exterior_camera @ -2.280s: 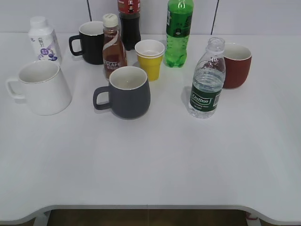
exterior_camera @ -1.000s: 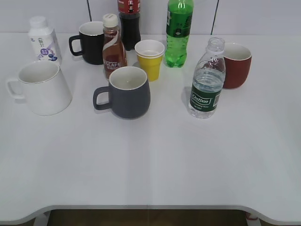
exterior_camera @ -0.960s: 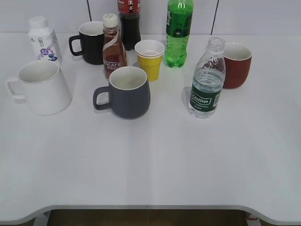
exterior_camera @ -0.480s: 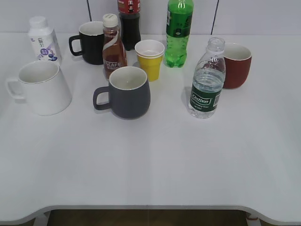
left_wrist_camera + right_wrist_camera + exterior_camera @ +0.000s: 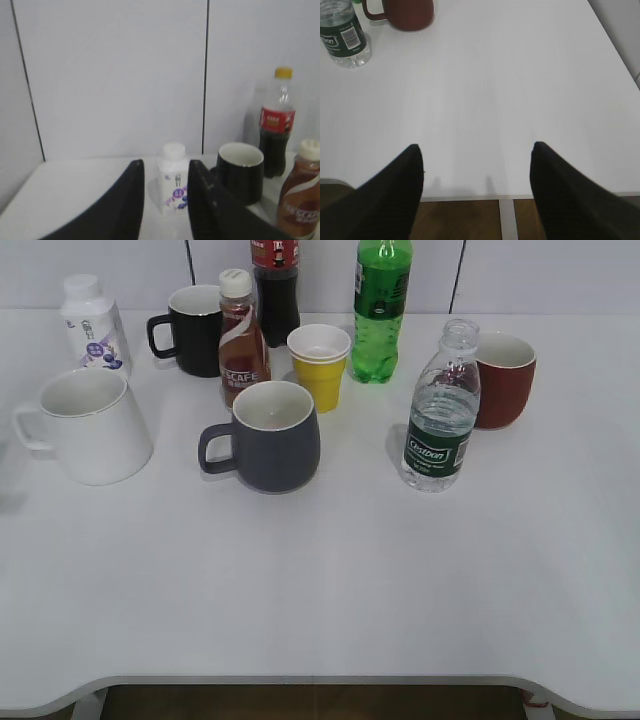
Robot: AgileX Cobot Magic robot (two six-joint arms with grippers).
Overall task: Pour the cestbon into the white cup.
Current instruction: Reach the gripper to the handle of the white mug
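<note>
The white cup (image 5: 88,426) should stay steady for the pour, so my left gripper will hold it by its handle (image 5: 28,425) next.
The cestbon (image 5: 439,410) stands upright and uncapped at right of centre on the white table, next to a red mug (image 5: 503,378). The white cup (image 5: 88,426) stands at the left, its handle pointing left. Neither gripper shows in the exterior view. In the right wrist view my right gripper (image 5: 476,146) is open wide and empty over the table's near edge, and the cestbon (image 5: 342,36) is far off at the top left. In the left wrist view my left gripper (image 5: 164,163) is open and empty, facing a small white bottle (image 5: 173,175). The white cup is out of that view.
A dark grey mug (image 5: 270,435) stands in the middle. Behind it are a yellow paper cup (image 5: 320,365), a brown Nescafe bottle (image 5: 242,340), a black mug (image 5: 192,330), a cola bottle (image 5: 275,285), a green soda bottle (image 5: 380,305) and a small white bottle (image 5: 92,325).
Nothing on the table has moved. A faint shadow has come onto the table at its left edge.
</note>
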